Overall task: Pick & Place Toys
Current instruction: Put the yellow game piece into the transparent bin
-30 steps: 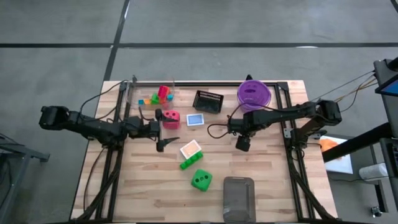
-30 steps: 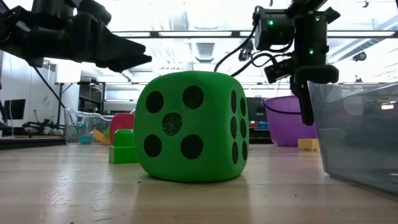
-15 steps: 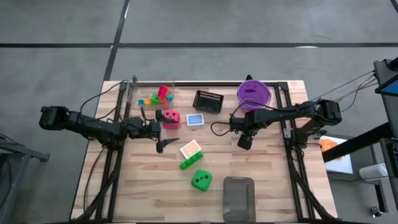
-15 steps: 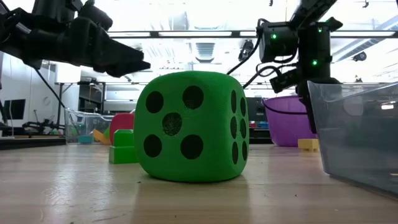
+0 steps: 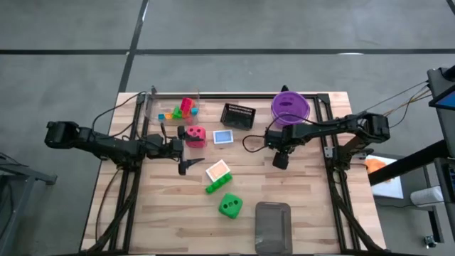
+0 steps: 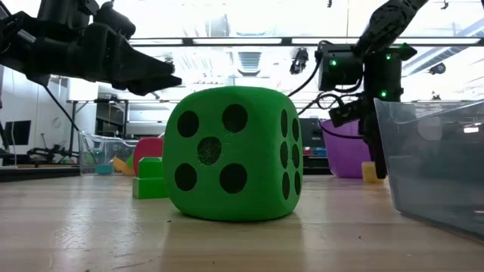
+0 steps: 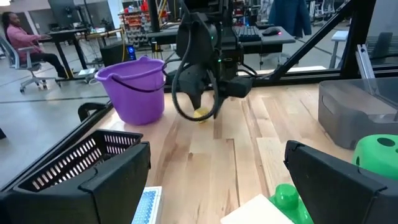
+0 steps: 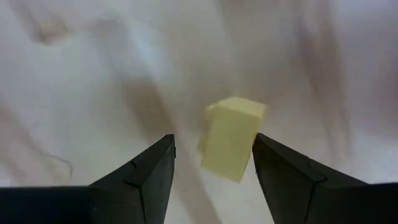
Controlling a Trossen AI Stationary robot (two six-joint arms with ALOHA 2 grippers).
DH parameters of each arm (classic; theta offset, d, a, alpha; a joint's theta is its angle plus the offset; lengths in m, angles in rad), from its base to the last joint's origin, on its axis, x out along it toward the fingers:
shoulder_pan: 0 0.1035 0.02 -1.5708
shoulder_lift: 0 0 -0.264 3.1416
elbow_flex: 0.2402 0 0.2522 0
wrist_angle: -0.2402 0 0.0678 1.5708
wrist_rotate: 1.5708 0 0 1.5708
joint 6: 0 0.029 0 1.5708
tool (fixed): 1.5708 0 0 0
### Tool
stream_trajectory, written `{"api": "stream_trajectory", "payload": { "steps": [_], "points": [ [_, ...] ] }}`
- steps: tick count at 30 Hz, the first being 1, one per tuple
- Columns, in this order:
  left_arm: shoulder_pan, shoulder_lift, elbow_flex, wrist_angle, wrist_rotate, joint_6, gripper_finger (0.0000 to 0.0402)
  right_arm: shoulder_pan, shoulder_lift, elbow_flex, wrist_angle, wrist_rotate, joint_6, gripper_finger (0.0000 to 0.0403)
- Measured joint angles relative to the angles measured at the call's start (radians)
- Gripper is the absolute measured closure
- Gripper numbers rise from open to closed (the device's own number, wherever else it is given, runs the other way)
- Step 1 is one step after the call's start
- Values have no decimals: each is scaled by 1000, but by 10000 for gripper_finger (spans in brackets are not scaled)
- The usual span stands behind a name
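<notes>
I shouldn't close yet, because the small yellow brick (image 8: 231, 137) isn't centred between my right gripper's fingers. I need to shift my right gripper a little across the table first, then close it.
A small yellow brick (image 8: 231, 137) lies on the table between the two open fingers of my right gripper (image 5: 281, 159), which points down over it, and it lies closer to one finger. It also shows in the left wrist view (image 7: 200, 114) and in the low view (image 6: 369, 172). My left gripper (image 5: 188, 148) is open wide and empty, level above the table beside the red die (image 5: 196, 135). A green die (image 5: 229, 206), a green brick (image 5: 213, 187) and two picture cards (image 5: 218, 171) (image 5: 223, 136) rest on the table.
A black mesh basket (image 5: 237, 115) and a purple bowl (image 5: 289, 108) stand at the far side. A clear bin with several bright bricks (image 5: 179, 110) stands at the far left. A clear container (image 5: 273, 226) stands at the near edge.
My right gripper has gone down toward the yellow brick and a little toward the table's right edge, its fingers still apart.
</notes>
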Motion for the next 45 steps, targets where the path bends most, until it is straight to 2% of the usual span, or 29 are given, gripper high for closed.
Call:
{"api": "stream_trajectory", "payload": {
  "steps": [4,14,17,23,34,39,45],
  "points": [
    [0,0,0,0,0,0,30,6,0,-5,85,-71,-23,192],
    [0,0,0,8,0,3,30,37,2,-6,153,-50,-22,196],
    [0,0,0,8,0,3,30,40,17,-6,152,-46,-20,222],
    [0,0,0,12,0,3,30,56,66,-2,156,-40,-22,311],
    [0,0,0,19,-1,4,30,112,41,42,197,-51,-35,315],
    [0,0,0,22,0,4,30,135,31,64,345,-46,-76,315],
    [0,0,0,22,35,3,30,139,21,67,722,-45,-200,315]
  ]
}}
